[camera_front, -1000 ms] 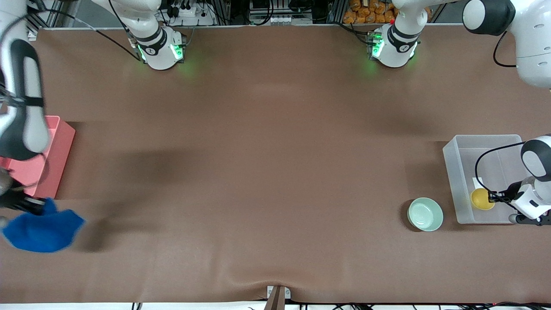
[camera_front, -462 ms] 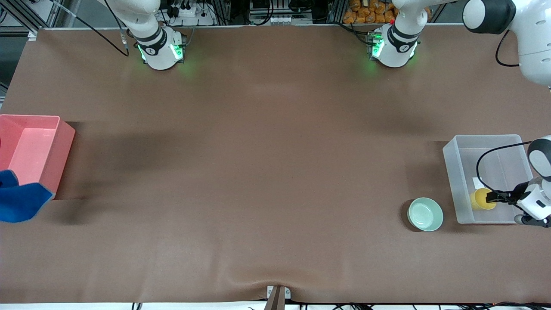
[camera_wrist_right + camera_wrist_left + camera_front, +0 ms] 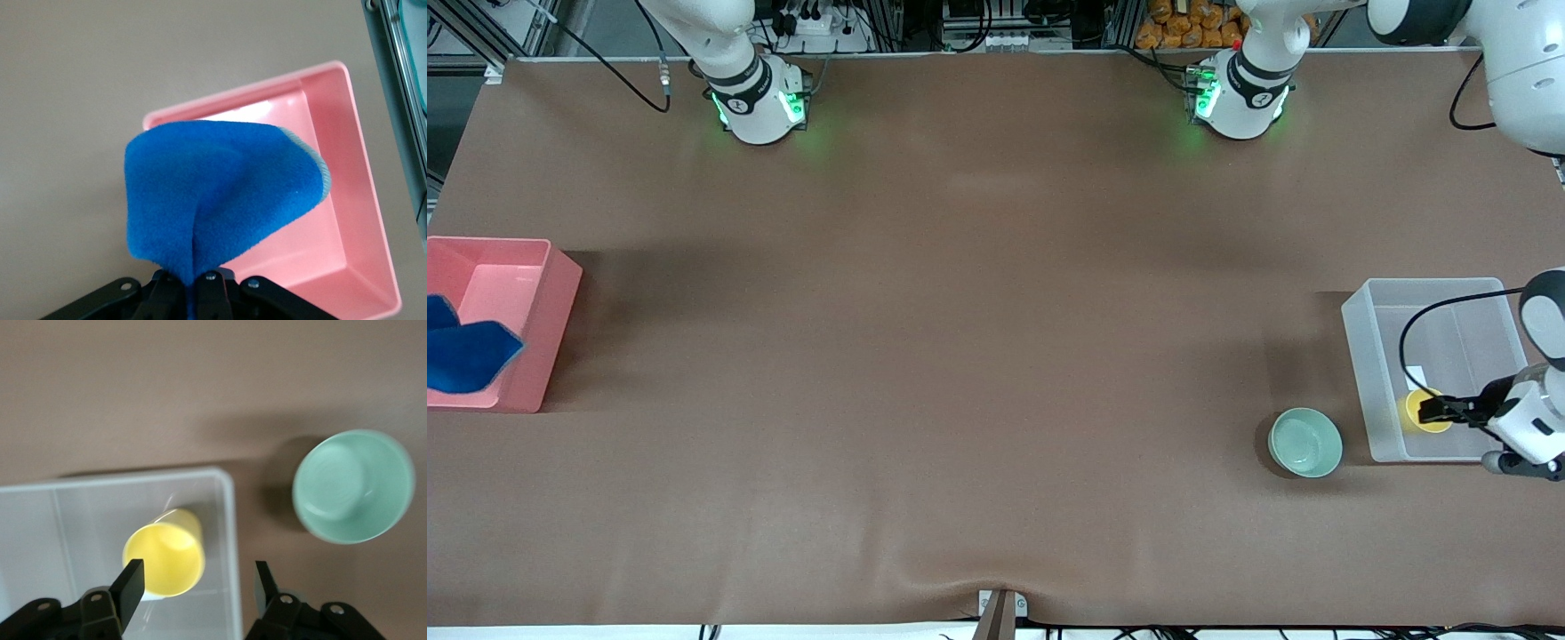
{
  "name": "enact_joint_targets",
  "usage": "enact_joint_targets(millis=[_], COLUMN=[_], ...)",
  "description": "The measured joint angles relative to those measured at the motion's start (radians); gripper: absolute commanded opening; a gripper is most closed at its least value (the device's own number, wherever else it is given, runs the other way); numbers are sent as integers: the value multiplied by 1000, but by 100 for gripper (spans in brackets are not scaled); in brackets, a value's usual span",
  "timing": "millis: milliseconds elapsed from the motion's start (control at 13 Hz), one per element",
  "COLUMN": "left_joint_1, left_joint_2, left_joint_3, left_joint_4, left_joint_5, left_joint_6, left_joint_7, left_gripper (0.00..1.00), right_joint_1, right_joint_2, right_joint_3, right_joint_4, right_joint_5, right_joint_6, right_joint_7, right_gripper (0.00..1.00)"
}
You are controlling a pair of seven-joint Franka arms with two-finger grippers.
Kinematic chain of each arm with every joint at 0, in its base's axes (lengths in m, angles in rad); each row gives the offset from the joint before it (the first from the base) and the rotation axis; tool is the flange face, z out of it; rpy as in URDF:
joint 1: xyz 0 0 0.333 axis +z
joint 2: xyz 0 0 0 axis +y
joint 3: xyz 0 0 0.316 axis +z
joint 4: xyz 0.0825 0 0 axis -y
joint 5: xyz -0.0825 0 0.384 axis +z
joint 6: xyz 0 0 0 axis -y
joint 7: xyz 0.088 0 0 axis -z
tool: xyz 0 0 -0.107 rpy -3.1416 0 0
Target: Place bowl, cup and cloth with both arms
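My left gripper will grip the mint-green bowl next by its rim (image 3: 1340, 438) (image 3: 295, 488), to place the bowl in the clear bin.
The yellow cup (image 3: 1412, 407) stands upright in the clear bin (image 3: 1369, 302) at the left arm's end of the table. My left gripper (image 3: 1436, 411) hangs over it, open, its jaws wide apart around the cup (image 3: 163, 560) in the left wrist view (image 3: 199, 577). The mint-green bowl (image 3: 1305, 442) sits on the table beside the clear bin, and also shows in the left wrist view (image 3: 352, 487). My right gripper (image 3: 197, 280) is shut on the blue cloth (image 3: 213, 193), which hangs over the pink bin (image 3: 360, 200). The front view shows the cloth (image 3: 463, 356) but not that gripper.
The pink bin (image 3: 560, 293) stands at the right arm's end of the table. The clear bin's rim (image 3: 227, 520) lies between the cup and the bowl. The brown table cover has a wrinkle (image 3: 960, 582) at the edge nearest the front camera.
The right arm has carried the cloth from over the table to over the pink bin and has left the front view. The cup still stands upright in the clear bin.
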State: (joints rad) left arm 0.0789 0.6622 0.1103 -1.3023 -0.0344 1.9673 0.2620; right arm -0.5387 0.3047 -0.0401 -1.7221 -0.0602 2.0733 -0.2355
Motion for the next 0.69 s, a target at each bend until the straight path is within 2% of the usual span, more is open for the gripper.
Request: enact_joint_targets(millis=[308,615,692], left_joint_1=[-56,-101,-100], left_joint_2=[19,76,92], left_joint_3=[-8,-9,-9], left_joint_4=[5,4,4], left_joint_5=[-20,-36,-36], left_joint_6=[60,118,123], left_joint_7=[-118,-205,-205], left_gripper=[75,72,72], right_joint_1=[-138,-226,-240], right_joint_2=[-11,18,34], right_joint_3=[0,1,1], right_joint_4=[-91,-139,-142], right_joint_5=[13,83,85], right_joint_6=[20,29,28], right_joint_7=[-146,-259,-272], right_gripper=[0,0,7])
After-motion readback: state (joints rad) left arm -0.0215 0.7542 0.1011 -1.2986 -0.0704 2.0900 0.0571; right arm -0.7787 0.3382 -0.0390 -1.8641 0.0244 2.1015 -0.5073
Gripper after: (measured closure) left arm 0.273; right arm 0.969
